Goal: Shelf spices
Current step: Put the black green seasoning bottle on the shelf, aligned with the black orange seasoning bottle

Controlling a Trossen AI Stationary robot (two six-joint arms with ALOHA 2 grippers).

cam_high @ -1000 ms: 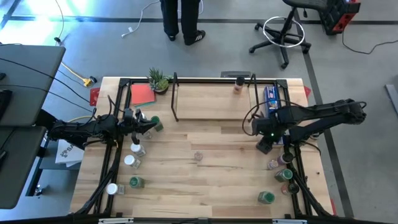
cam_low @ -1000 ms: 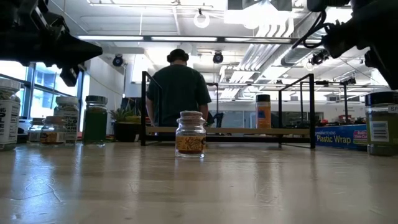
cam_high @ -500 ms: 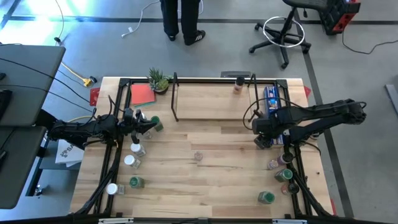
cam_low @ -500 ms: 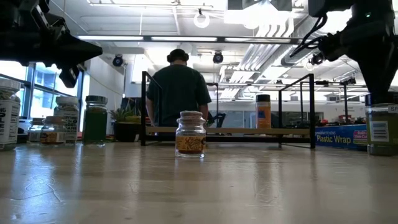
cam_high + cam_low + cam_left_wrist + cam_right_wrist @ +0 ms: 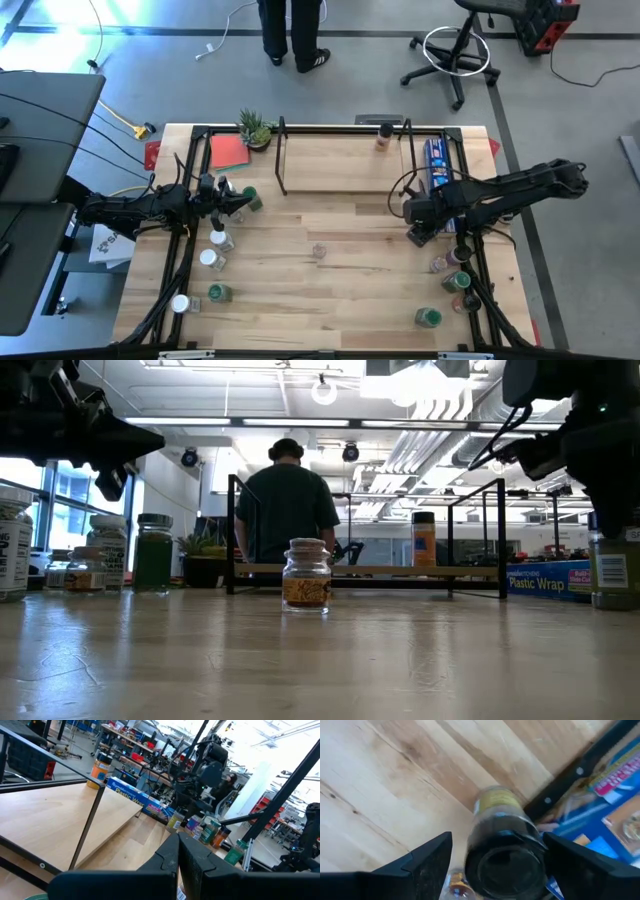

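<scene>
I should close my right gripper on the cap now, because its fingers are level with the black cap [image 5: 506,865]. Closing now would hold it.
The shelf [image 5: 340,165] stands at the table's far middle, with one orange-labelled spice jar [image 5: 384,135] on its far right part. A small clear jar [image 5: 319,250] stands alone at mid-table. Several more spice jars stand along the left edge [image 5: 209,260] and the right edge [image 5: 458,281]. My right gripper [image 5: 505,870] is open and points down. Its fingers [image 5: 427,862] stand on either side of a black-capped jar [image 5: 504,851] on the table near the shelf's right end. My left gripper [image 5: 178,857] is shut and level by the left jars, holding nothing.
A long blue box [image 5: 434,160] lies just beyond my right gripper, beside the shelf's right rail. A potted plant [image 5: 255,128] and a red sheet [image 5: 229,152] sit at the far left. A person [image 5: 286,510] stands beyond the table's far edge. Bare wood lies around the middle jar.
My right gripper has sunk toward the black-capped jar at the right side of the table, still open, and its wrist has turned a little. The jars have kept their places.
</scene>
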